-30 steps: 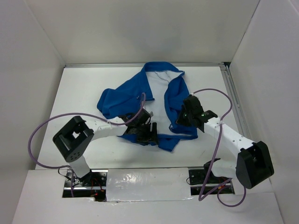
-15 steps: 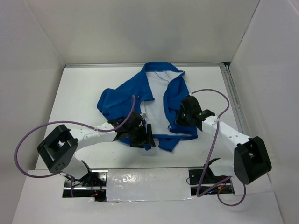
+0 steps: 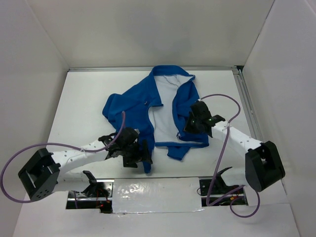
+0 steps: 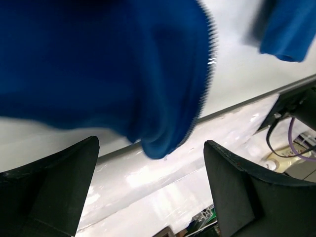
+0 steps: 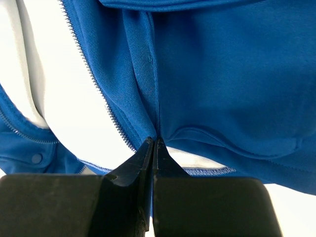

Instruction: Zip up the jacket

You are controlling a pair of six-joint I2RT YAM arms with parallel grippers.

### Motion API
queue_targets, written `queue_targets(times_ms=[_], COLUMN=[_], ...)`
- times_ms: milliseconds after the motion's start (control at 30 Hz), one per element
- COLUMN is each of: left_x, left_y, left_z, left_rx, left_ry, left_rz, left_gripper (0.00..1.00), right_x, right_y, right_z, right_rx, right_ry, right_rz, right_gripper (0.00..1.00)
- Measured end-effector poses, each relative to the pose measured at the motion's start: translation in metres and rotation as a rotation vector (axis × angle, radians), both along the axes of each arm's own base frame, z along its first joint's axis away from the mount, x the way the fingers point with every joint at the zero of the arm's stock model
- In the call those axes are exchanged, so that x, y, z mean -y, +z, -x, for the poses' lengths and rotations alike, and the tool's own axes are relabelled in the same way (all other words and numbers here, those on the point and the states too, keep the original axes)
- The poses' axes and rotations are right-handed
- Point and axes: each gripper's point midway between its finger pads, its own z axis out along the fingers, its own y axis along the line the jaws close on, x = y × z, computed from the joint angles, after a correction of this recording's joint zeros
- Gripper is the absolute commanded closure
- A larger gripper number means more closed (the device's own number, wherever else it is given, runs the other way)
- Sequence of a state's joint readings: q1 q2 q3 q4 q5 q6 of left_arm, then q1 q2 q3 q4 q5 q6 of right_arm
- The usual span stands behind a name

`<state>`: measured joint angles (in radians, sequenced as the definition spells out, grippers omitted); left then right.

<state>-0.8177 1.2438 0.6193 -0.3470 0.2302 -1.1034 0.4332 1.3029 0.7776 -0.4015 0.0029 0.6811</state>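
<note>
I should grab the jacket's blue corner (image 4: 162,140) next with my left gripper, just beside the zipper teeth (image 4: 205,84), so the teeth stay free to zip up.
The royal-blue jacket (image 3: 133,101) lies open on the white table, its white lining facing up. My left gripper (image 3: 144,154) is at the lower corner of the jacket's left front panel, near the table's front edge. In the left wrist view its jaws (image 4: 150,160) stand wide open, and the blue corner (image 4: 98,64) with its zipper teeth (image 4: 205,84) hangs just beyond them, ungripped. My right gripper (image 3: 189,130) is shut on a fold of the right front panel (image 5: 222,74), close beside the zipper teeth (image 5: 94,79); its tips (image 5: 154,141) meet on the fabric.
White walls enclose the table on three sides. A metal rail (image 3: 148,69) runs along the back edge and another (image 3: 247,103) along the right. A shiny plate (image 3: 153,192) covers the near edge between the arm bases. Purple cables (image 3: 222,98) loop over both arms.
My left arm has drawn back toward the near left, dragging the left panel's lower corner with it, and its jaws have spread wider. The right gripper has stayed pinched on the right panel.
</note>
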Motion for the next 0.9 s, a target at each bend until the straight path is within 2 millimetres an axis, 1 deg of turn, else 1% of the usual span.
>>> queue_targets(times_ms=[67, 233, 400, 500, 567, 767, 900], left_x=[-0.01, -0.027, -0.035, -0.035, -0.032, -0.017, -0.012], left_y=[-0.003, -0.007, -0.015, -0.022, -0.024, -0.022, -0.023], left_z=[0.006, 0.015, 0.02, 0.02, 0.019, 0.014, 0.011], left_rx=[-0.02, -0.024, -0.036, -0.042, -0.047, -0.032, -0.018], left_ry=[0.03, 0.075, 0.083, 0.08, 0.076, 0.044, 0.021], left_rz=[-0.023, -0.049, -0.075, -0.081, -0.074, -0.016, 0.002], left_gripper=[0.01, 0.01, 0.01, 0.02, 0.05, 0.12, 0.17], right_x=[-0.003, -0.011, -0.021, -0.024, -0.025, -0.023, -0.021], right_y=[-0.002, -0.004, 0.0, 0.001, 0.001, 0.0, 0.0], right_z=[-0.001, -0.004, -0.007, -0.005, -0.005, -0.006, -0.007], right_rx=[-0.008, -0.019, -0.011, -0.01, -0.01, -0.007, -0.005], right_ry=[0.006, 0.026, 0.048, 0.058, 0.06, 0.052, 0.047], right_rz=[0.004, 0.009, 0.005, 0.005, 0.007, 0.016, 0.024], right_gripper=[1.0, 1.0, 1.0, 1.0, 1.0, 1.0, 1.0])
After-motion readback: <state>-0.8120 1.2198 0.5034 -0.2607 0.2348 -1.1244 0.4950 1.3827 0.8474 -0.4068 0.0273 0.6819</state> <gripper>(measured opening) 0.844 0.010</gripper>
